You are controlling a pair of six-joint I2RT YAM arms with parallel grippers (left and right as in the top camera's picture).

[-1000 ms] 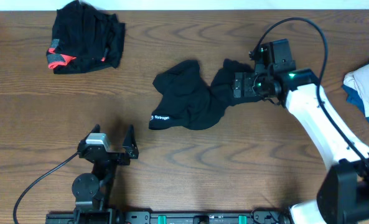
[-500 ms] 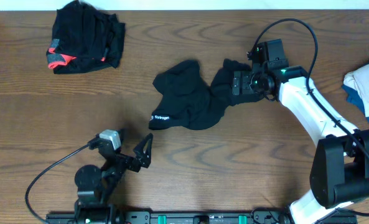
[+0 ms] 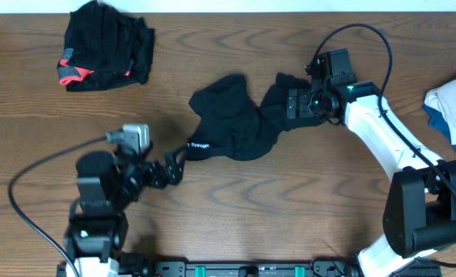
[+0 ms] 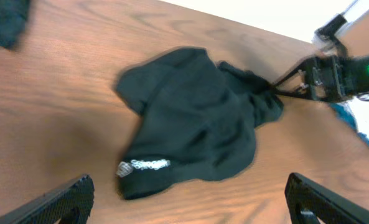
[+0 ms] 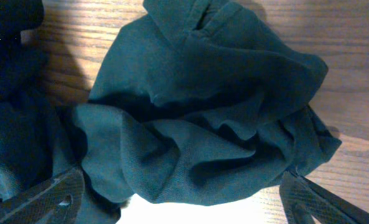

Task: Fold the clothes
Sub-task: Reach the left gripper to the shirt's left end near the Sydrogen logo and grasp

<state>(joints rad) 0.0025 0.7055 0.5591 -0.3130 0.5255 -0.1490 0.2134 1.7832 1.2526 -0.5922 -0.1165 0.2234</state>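
Note:
The robot's left gripper should next grab the black garment by its logo end (image 3: pixel 195 151) (image 4: pixel 138 176), so that the rest stays free to spread out for folding.
A long black garment (image 3: pixel 235 123) with a small white logo (image 3: pixel 199 145) lies crumpled mid-table. Its logo end (image 4: pixel 144 167) lies just ahead of my left gripper (image 3: pixel 174 165), which is open with nothing between its fingers (image 4: pixel 66 199). My right gripper (image 3: pixel 293 104) is at the garment's right end, open. Its fingers (image 5: pixel 47 196) stand wide on either side of bunched dark fabric (image 5: pixel 221 124). A second black garment (image 3: pixel 104 45) with coral-red trim (image 3: pixel 74 73) lies folded at the back left, away from both grippers.
A white and blue cloth pile (image 3: pixel 452 108) sits at the table's right edge and also shows as cloth (image 4: pixel 364 127) past the right arm. The left arm's cable (image 3: pixel 28 185) loops over the front left of the wooden table (image 3: pixel 289 200).
My left arm has swung up from the front edge and right, bringing its open gripper to the garment's logo end. The right arm and the garments have barely moved.

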